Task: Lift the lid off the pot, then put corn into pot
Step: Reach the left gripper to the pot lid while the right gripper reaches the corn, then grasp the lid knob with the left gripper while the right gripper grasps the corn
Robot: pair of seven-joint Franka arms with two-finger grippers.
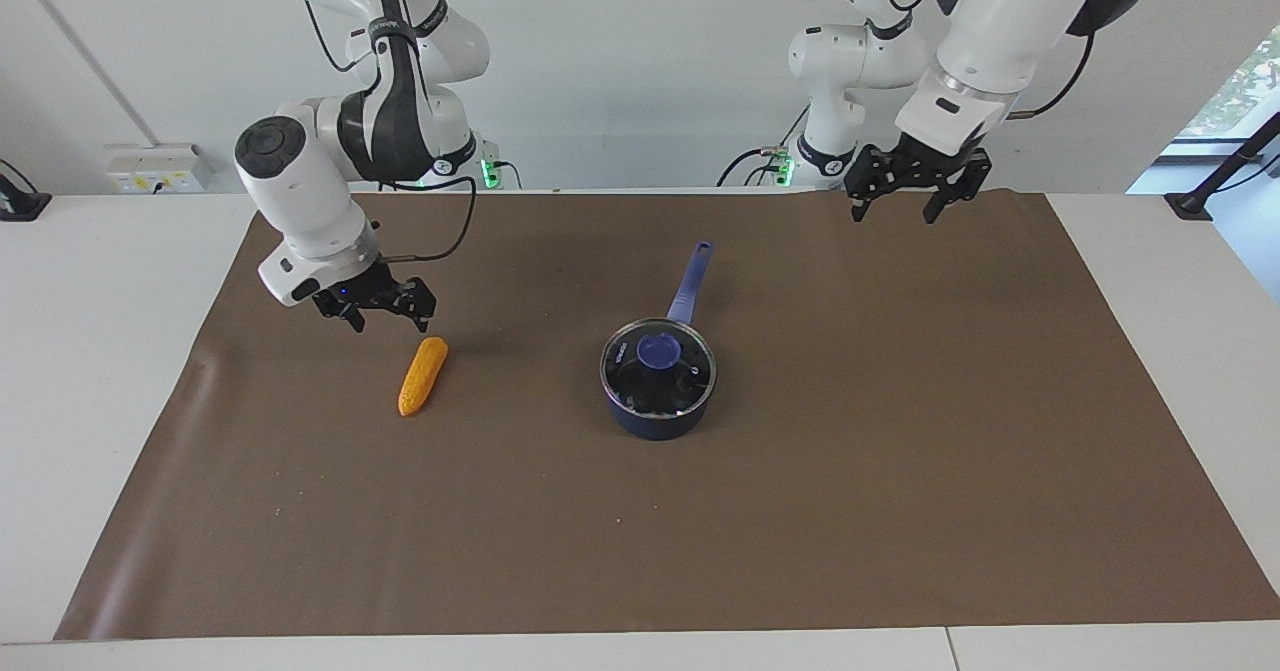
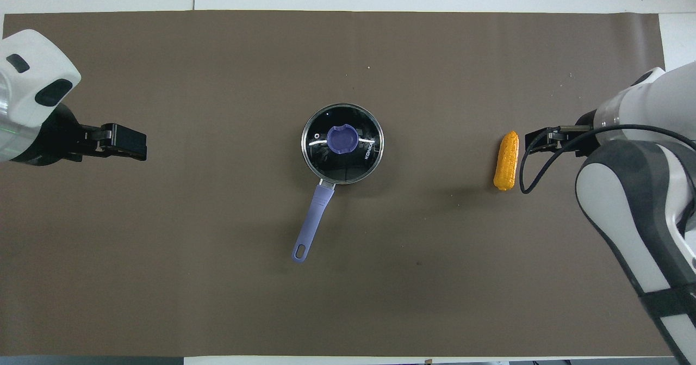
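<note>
My left gripper will next grab the lid by its narrow blue knob [image 2: 342, 139] to lift it. The glass lid is wide and reaches across the whole pot.
The navy pot [image 1: 655, 421] stands mid-mat, its light blue handle [image 1: 690, 281] pointing toward the robots. The glass lid [image 1: 690, 376] sits on the pot, with its blue knob [image 1: 659, 352] at the centre; it also shows in the overhead view [image 2: 359, 158]. The yellow corn [image 1: 423, 376] lies on the mat toward the right arm's end, also in the overhead view [image 2: 506, 160]. My right gripper [image 1: 388, 323] is open and empty, low over the mat just beside the corn, not touching it. My left gripper [image 1: 897, 213] is open and empty, raised over the mat at the left arm's end.
A brown mat [image 1: 800, 511] covers most of the white table [image 1: 100, 351]. A wall socket [image 1: 155, 166] sits at the table's edge near the right arm's base. Cables hang near both arm bases.
</note>
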